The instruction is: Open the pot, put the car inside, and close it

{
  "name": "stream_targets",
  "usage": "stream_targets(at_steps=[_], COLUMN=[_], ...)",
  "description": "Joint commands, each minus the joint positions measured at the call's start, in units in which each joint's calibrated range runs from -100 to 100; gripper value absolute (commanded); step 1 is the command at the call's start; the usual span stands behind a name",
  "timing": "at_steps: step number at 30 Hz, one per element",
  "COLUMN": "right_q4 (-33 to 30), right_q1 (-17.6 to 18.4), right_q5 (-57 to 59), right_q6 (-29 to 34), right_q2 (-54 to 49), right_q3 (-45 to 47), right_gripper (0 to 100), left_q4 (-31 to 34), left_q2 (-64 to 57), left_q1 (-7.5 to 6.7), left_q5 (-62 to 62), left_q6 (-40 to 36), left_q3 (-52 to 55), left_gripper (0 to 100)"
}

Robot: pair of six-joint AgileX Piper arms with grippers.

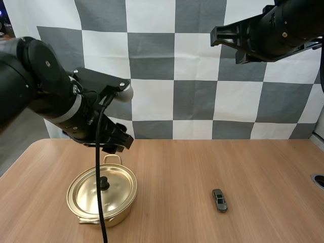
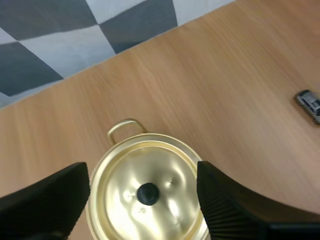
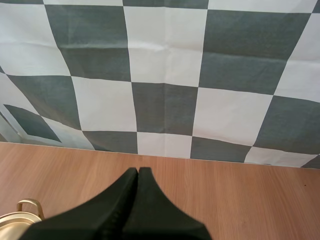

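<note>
Next, my left gripper grabs the golden lid by the small black knob (image 1: 104,183), since the lid spreads wide and lies flat on the pot.
A gold pot (image 1: 101,196) stands on the table's left side, its lid (image 1: 109,188) on, with a black knob (image 1: 104,183) in the middle. My left gripper (image 1: 117,142) hovers above the pot's lid. In the left wrist view it (image 2: 142,172) is open, its fingers (image 2: 225,210) standing wide apart on either side of the lid (image 2: 150,175) and knob (image 2: 148,193), well above them. A small grey toy car (image 1: 219,200) (image 2: 310,104) lies on the table to the right of the pot. My right gripper (image 1: 221,38) (image 3: 138,173) is raised high and shut on nothing.
The wooden table (image 1: 177,167) stretches wide around the pot and car. One looped pot handle (image 3: 27,205) shows beside my right gripper's fingers. A dark round fitting (image 1: 319,180) sits at the table's right edge.
</note>
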Motion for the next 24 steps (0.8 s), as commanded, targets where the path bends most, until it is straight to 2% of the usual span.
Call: stream_targets(at_steps=[1,13,21,24], right_q4=[-0.1,-0.1,-0.1,-0.1], right_q1=[0.0,0.0,0.0,0.0], right_q5=[0.1,0.1,0.1,0.1], right_q6=[0.0,0.0,-0.3,-0.3], right_q2=[0.0,0.0,0.0,0.0], right_q3=[0.0,0.0,0.0,0.0], right_gripper=[0,0,0,0], left_q4=[0.6,3.5,7.3,7.2], left_q2=[0.3,2.5,2.8,4.5], left_q1=[0.01,0.01,0.01,0.01], left_q5=[0.0,0.0,-13.2,-14.4], left_q6=[-0.3,-0.6,-2.5,-2.5], left_q3=[4.2,15.7,16.0,16.0], left_gripper=[100,100,100,100])
